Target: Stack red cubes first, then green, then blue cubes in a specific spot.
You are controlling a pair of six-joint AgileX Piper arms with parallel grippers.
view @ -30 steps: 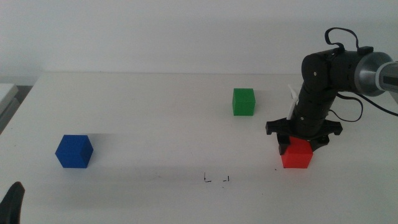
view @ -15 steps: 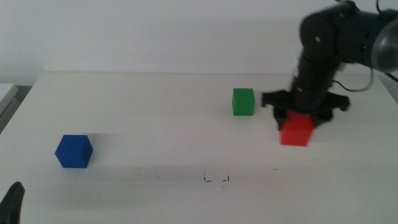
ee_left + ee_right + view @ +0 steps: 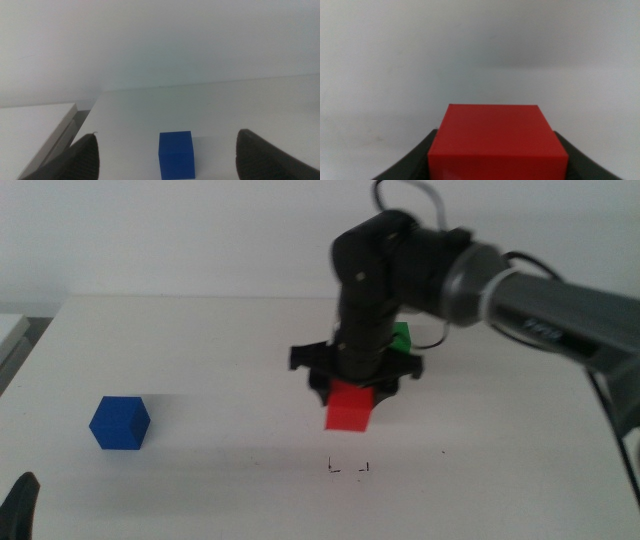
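Observation:
The red cube stays in my right gripper for now until it is at the marked spot: its lower edge hangs above the black corner marks. I should lower it about 7 cm first, then let go.
My right gripper is shut on the red cube and holds it in the air above and just behind the marked spot, a patch of white table between two small black corner marks. The red cube fills the right wrist view between the jaws. The green cube sits behind the arm, mostly hidden by it. The blue cube sits at the left of the table; it also shows in the left wrist view. My left gripper is open and waits at the bottom left corner, with the blue cube ahead of it.
The right arm reaches across from the right. A small black dot marks the table right of the spot. The table's left edge lies beyond the blue cube.
My right gripper lifted the red cube off the table at the right and carried it left, past the green cube, to above the marked spot. The left arm has not moved.

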